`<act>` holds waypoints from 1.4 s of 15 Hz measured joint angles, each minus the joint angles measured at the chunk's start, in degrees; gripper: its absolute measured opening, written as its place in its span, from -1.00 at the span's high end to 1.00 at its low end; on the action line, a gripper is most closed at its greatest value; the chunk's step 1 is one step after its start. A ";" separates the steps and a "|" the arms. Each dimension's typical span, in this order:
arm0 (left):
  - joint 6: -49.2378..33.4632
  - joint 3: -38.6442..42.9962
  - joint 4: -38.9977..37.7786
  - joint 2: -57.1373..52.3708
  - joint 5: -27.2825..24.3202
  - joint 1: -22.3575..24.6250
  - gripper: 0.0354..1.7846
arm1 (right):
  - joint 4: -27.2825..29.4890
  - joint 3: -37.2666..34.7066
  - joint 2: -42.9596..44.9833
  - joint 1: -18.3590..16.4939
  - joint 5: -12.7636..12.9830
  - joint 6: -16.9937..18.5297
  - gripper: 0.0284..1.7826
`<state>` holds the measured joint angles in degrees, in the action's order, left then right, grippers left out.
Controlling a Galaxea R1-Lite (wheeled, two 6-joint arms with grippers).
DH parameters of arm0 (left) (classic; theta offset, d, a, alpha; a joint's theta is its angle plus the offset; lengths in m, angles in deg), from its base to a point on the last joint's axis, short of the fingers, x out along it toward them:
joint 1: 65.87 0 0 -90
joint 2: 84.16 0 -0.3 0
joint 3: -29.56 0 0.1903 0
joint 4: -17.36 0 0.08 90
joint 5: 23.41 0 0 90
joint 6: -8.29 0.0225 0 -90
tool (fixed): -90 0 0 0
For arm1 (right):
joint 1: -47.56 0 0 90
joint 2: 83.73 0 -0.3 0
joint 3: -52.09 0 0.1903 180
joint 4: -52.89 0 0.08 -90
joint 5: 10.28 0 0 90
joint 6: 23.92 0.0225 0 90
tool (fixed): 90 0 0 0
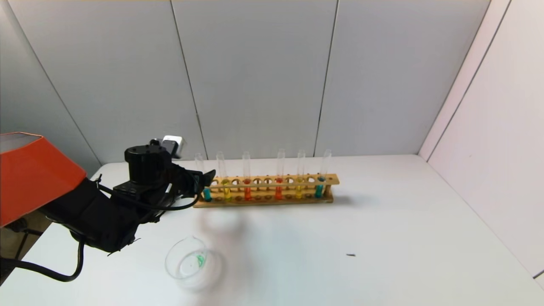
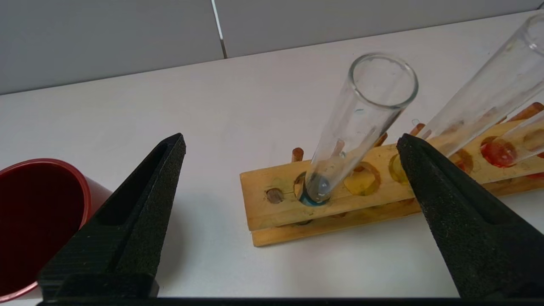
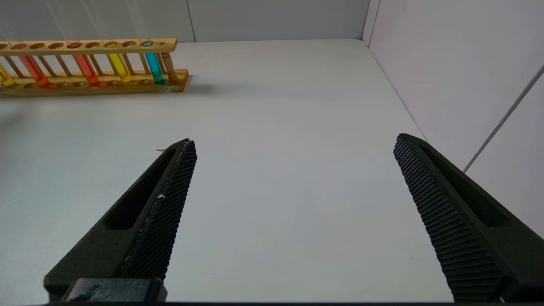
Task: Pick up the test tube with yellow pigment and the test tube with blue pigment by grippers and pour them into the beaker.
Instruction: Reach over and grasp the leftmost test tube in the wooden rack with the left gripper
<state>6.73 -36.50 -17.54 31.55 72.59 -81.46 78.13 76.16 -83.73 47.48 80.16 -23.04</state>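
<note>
My left gripper grabs the test tube by its clear upper part (image 1: pixel 199 163) next, since the wooden rack closes around the test tube's lower part.
A wooden rack (image 1: pixel 265 185) holds several tubes. A blue-pigment tube (image 1: pixel 207 193) stands in its left end hole, with a yellow-pigment tube (image 1: pixel 226 192) beside it. A second yellow tube (image 1: pixel 298 191) and a second blue tube (image 1: pixel 318 190) stand near the right end. My left gripper (image 1: pixel 203 182) is open at the rack's left end. In the left wrist view the gripper (image 2: pixel 291 138) is empty, and the end blue tube (image 2: pixel 361 127) stands beyond the gap between its fingers. The beaker (image 1: pixel 193 259) sits in front, with a green spot inside. My right gripper (image 3: pixel 293 142) is open and empty over bare table.
Two tubes with orange-red liquid (image 1: pixel 247 192) stand mid-rack. A dark red cup (image 2: pixel 38 221) stands left of the rack's end, close to one left finger. The rack (image 3: pixel 93 63) lies far from the right gripper. A wall runs along the table's right side (image 1: pixel 488 148).
</note>
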 joint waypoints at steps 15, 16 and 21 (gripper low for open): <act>0.09 -4.50 0.00 3.11 0.00 -0.39 -0.25 | -0.02 0.00 0.00 -0.02 0.02 0.00 -0.91; 0.09 -4.49 0.04 3.19 0.01 -0.39 -0.02 | -0.02 0.00 0.00 -0.02 0.00 0.00 -0.91; 0.00 -4.08 0.00 3.25 0.15 -0.74 0.67 | 0.00 0.00 0.00 0.00 0.00 0.00 -0.91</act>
<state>6.73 -40.58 -17.54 34.81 72.73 -82.20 78.13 76.16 -83.73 47.48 80.16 -23.04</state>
